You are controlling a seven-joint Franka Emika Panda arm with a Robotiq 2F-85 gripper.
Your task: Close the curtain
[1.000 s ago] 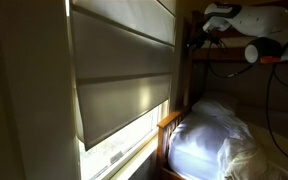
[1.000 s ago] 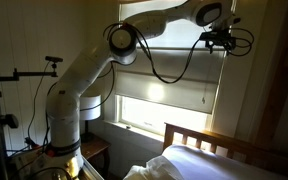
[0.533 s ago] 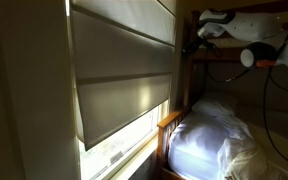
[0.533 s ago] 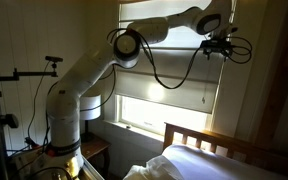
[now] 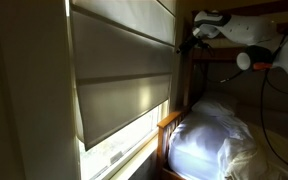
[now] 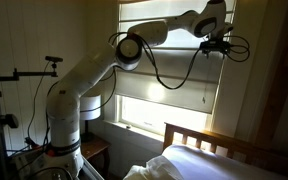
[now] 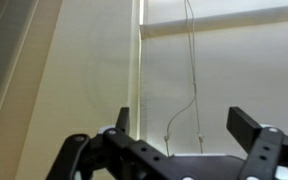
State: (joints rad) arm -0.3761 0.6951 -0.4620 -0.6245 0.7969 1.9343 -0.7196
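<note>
I will next grip both parts of the thin looped cord together with my gripper, because the cord runs up to the shade and I need to work it to close the curtain (image 5: 124, 70).
The curtain (image 5: 124, 70) is a grey-white blind in flat horizontal panels. It covers the upper part of the window in both exterior views, and a bright strip of glass (image 6: 164, 108) shows below it. My gripper (image 5: 190, 40) is up high by the curtain's side edge (image 6: 216, 44). In the wrist view the gripper (image 7: 184, 126) is open, its two dark fingers (image 7: 246, 126) spread wide and empty. A thin looped cord (image 7: 190, 80) hangs in front of the curtain (image 7: 244, 70), between the fingers and farther off.
A wooden bed frame (image 5: 170, 122) with white bedding (image 5: 209, 135) stands right under the window. A bunk post (image 5: 187, 80) rises beside the gripper. The robot base (image 6: 64, 120) and a camera stand (image 6: 29, 75) are near the wall. A cord (image 6: 206, 92) dangles below the gripper.
The arm has carried the open gripper closer to the curtain's side edge. The curtain has not moved.
</note>
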